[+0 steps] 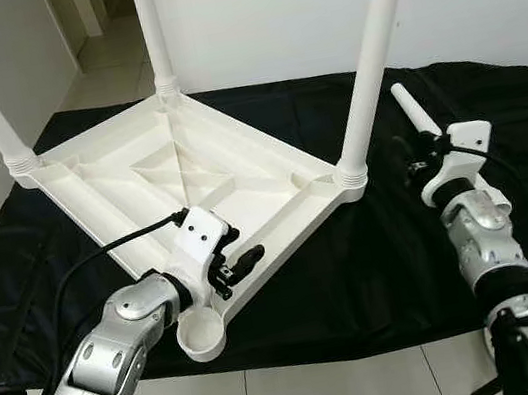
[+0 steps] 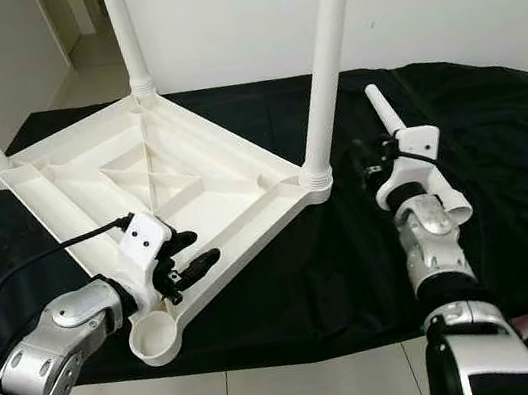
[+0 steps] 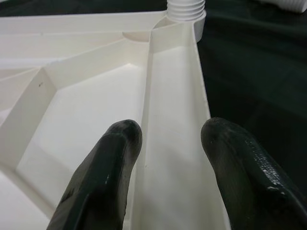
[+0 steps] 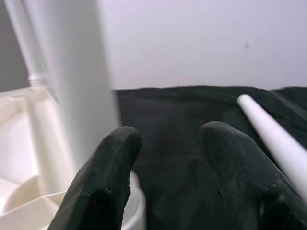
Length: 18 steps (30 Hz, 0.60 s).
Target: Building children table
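Note:
The left gripper grabs the table by its thin inner rib (image 3: 143, 139) beside the table's rim next, since the table spreads far wider than the open fingers.
The white plastic children's table (image 1: 138, 173) lies upside down on a black cloth. Three white legs stand in its corners, the nearest right one (image 1: 369, 68) beside my right arm. The near corner socket (image 1: 203, 335) holds no leg. A loose white leg (image 1: 414, 113) lies on the cloth at the right, running under my right wrist. My left gripper (image 1: 239, 260) is open, its fingers (image 3: 112, 158) straddling the table's near rim wall (image 3: 175, 120). My right gripper (image 1: 408, 161) is open with nothing between its fingers (image 4: 110, 158), pointing toward the standing leg (image 4: 76, 72).
The black cloth (image 1: 358, 273) covers a low surface whose front edge runs just before me, with pale tiled floor (image 1: 307, 393) below. A white wall (image 1: 262, 5) stands behind, and a doorway opens at the back left.

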{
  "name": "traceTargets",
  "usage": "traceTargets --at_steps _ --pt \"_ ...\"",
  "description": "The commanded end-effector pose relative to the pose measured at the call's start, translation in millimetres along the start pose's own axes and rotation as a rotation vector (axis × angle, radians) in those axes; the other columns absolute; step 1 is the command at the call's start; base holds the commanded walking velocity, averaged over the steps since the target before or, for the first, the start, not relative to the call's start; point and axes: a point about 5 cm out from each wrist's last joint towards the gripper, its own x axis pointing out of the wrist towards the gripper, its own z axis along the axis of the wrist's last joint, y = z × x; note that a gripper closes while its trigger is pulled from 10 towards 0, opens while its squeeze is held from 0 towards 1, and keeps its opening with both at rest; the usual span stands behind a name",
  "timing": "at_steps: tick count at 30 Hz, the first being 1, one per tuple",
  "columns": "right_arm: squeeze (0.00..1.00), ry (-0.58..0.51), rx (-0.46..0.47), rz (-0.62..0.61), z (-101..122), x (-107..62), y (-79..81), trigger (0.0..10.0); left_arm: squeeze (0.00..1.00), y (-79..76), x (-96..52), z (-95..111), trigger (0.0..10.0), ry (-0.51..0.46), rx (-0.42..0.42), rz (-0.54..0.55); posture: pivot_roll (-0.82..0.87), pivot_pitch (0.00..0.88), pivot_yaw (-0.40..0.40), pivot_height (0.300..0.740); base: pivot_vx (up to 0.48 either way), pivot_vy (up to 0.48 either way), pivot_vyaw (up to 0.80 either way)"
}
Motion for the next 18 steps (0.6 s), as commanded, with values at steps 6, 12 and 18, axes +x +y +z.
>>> traceTargets --at_steps 6,12,18 --pt "0.00 -0.046 0.030 0.071 -1 -18.5 26.7 10.0 0.00 14.2 0.8 -19 10.0 0.146 0.013 0.053 0.07 0.070 0.003 0.740 0.000 0.000 0.00" --pt "0.00 -0.067 0.036 0.069 2 -27.3 30.7 10.0 0.00 18.5 1.9 -31 10.0 0.238 0.075 0.060 0.06 0.075 0.011 0.740 0.000 0.000 0.00" --pt "0.00 -0.090 0.035 0.052 12 -29.9 27.5 10.0 0.00 10.0 12.5 -33 10.0 0.258 0.103 -0.009 0.04 0.081 0.018 0.740 0.000 0.000 0.00"
